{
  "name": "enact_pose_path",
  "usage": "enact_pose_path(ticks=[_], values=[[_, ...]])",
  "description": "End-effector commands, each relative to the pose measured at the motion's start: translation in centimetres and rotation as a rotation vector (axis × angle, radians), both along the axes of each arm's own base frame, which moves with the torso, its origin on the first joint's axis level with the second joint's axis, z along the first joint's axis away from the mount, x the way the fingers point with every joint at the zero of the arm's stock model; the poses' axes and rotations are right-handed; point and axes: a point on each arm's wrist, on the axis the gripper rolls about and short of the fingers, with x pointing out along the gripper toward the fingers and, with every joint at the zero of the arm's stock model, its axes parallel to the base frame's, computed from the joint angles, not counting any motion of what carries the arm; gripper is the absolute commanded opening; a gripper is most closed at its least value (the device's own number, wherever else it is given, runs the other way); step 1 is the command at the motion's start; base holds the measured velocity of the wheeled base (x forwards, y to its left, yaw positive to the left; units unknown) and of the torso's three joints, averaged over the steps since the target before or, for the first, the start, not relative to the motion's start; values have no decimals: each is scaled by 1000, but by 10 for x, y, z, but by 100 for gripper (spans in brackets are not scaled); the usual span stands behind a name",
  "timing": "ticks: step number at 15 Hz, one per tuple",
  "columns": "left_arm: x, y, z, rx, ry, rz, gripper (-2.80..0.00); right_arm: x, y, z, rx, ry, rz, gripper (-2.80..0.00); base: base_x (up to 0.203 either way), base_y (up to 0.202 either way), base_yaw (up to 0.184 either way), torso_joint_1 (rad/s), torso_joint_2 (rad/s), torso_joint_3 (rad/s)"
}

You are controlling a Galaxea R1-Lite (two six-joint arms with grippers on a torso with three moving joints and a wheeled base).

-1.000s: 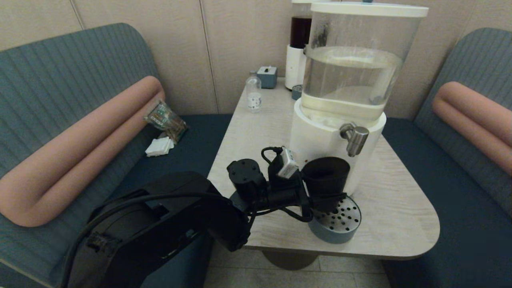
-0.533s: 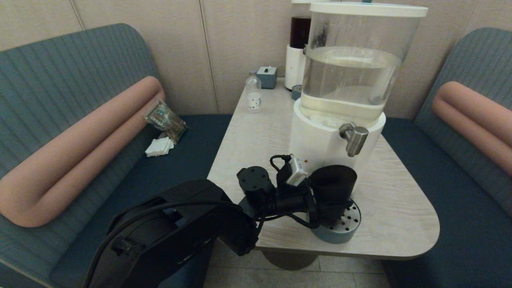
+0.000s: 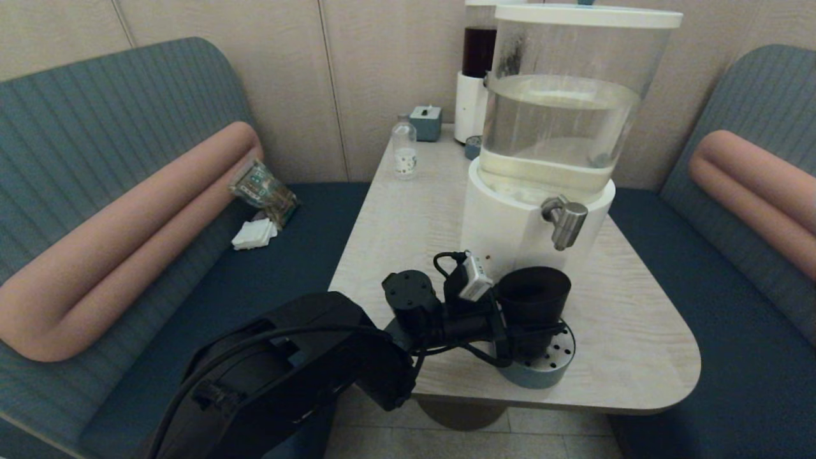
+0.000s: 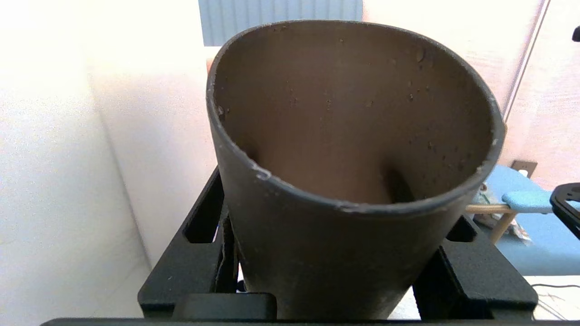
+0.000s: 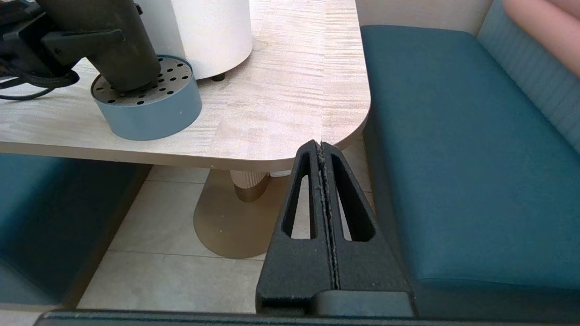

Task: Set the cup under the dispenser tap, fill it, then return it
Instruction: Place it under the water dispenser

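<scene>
The dark cup would stay standing, because its base is inside the rim of the round drip tray. The robot's left gripper needs to let go.
The dark brown-black cup leans towards my left gripper, its base at the round blue drip tray, just below and slightly left of the steel dispenser tap. The tap juts from the white base of the large clear water tank. My left gripper is shut on the cup's lower wall, reaching in from the left. In the left wrist view the cup fills the frame between the black fingers, and looks empty. The right wrist view shows the cup resting on the tray. My right gripper hangs shut and empty below the table's front right corner.
At the back of the table stand a small clear bottle, a blue-grey box and a narrower dark-liquid dispenser. Blue benches flank the table; a snack packet and white napkins lie on the left one.
My left gripper has carried the cup to the right and down, from the tray's left edge to a spot on the tray nearer under the tap. The right arm has not moved.
</scene>
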Motion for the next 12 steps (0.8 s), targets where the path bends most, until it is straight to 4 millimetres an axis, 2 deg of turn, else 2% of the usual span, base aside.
enact_pose_path(ticks=[1, 2, 3, 12], values=[[0, -2, -8, 8, 7, -9, -280, 1, 0, -4, 0, 11, 0, -280, 0, 0, 0, 0, 0, 0], [0, -2, -10, 9, 9, -7, -280, 1, 0, -4, 0, 10, 0, -280, 0, 0, 0, 0, 0, 0], [-1, -3, -9, 9, 7, -9, 0, 1, 0, -4, 0, 10, 1, -280, 0, 0, 0, 0, 0, 0], [-2, -3, -4, 4, -3, -9, 0, 1, 0, -4, 0, 11, 0, -280, 0, 0, 0, 0, 0, 0]])
